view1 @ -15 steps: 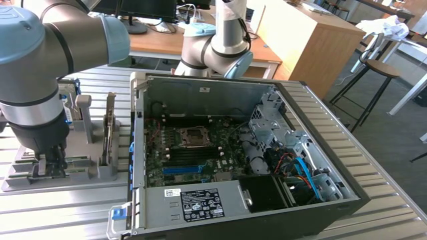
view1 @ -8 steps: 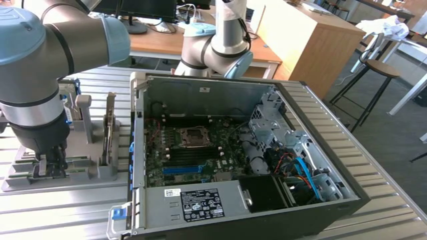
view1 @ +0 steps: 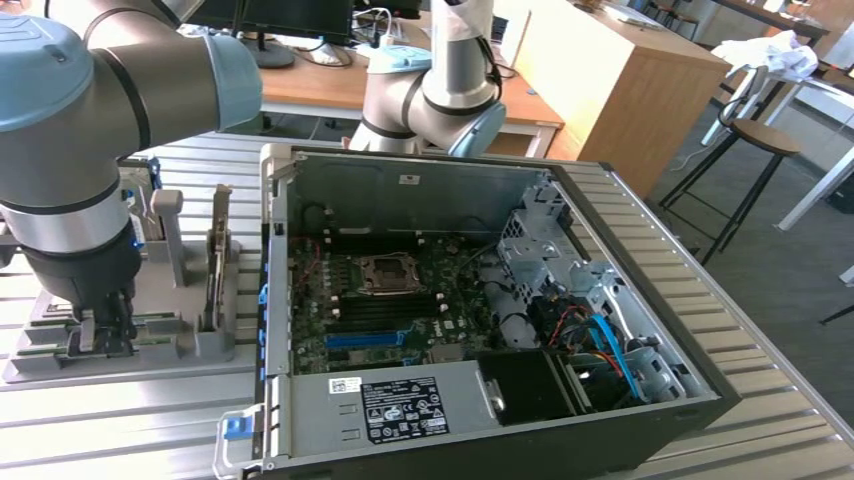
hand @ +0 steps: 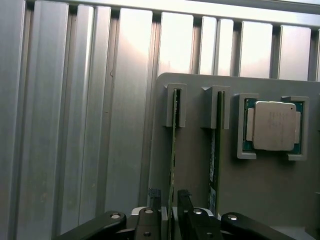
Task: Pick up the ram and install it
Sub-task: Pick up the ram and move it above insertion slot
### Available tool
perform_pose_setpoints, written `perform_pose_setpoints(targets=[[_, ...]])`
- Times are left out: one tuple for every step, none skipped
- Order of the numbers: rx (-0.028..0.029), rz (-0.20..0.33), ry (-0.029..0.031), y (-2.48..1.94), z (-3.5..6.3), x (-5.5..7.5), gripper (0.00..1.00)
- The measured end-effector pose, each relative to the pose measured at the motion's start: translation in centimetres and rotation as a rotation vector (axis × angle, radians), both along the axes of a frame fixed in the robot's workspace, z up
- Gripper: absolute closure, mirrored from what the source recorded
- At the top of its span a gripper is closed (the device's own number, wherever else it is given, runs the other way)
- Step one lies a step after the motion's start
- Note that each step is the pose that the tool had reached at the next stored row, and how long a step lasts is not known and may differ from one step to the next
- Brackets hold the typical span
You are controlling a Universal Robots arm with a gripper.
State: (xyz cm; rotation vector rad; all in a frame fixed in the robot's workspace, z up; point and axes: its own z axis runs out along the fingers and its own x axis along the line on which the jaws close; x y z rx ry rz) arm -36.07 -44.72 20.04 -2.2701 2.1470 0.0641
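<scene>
I should next grab the stick by its bare middle part between the holder's grey blocks, which hold it at both ends.
The ram point(hand: 173, 150) is a thin green stick standing on edge in a slot of the grey holder point(hand: 195, 165). A second like stick point(hand: 214, 150) stands in the slot beside it. My gripper point(hand: 169, 201) is lowered over the first stick, one dark finger on each side of it with a narrow gap, open. In the exterior view the gripper point(view1: 104, 335) reaches down into the grey holder point(view1: 174, 340) at that view's left, beside the open computer case point(view1: 467, 300). An upright card with a metal bracket point(view1: 218, 255) stands in the holder nearer the case.
A square silver processor chip point(hand: 274, 125) lies in a pocket of the holder. The case shows its green motherboard point(view1: 400, 300), the empty processor socket point(view1: 387, 275), a power supply point(view1: 387, 405) and cables point(view1: 607, 330). A second arm point(view1: 441, 90) stands behind the case on the ribbed metal table point(view1: 774, 400).
</scene>
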Motion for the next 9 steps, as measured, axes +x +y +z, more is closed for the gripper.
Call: perform_pose_setpoints(targets=[[0.0,0.0,0.0,0.01,0.0,0.01,0.73],[0.0001,0.0,-0.0001,0.06,0.0,0.01,0.73],[-0.0001,0.0,0.0001,0.12,0.0,0.0,0.73],[0.0,0.0,0.0,0.2,0.0,0.0,0.73],[-0.0001,0.0,0.0,0.26,0.0,0.0,0.73],[0.0,0.0,0.0,0.29,0.0,0.0,0.73],[0.0,0.0,0.0,0.28,0.0,0.0,0.73],[-0.0001,0.0,0.0,0.28,0.0,0.0,0.73],[-0.0001,0.0,0.0,0.29,0.0,0.0,0.73]])
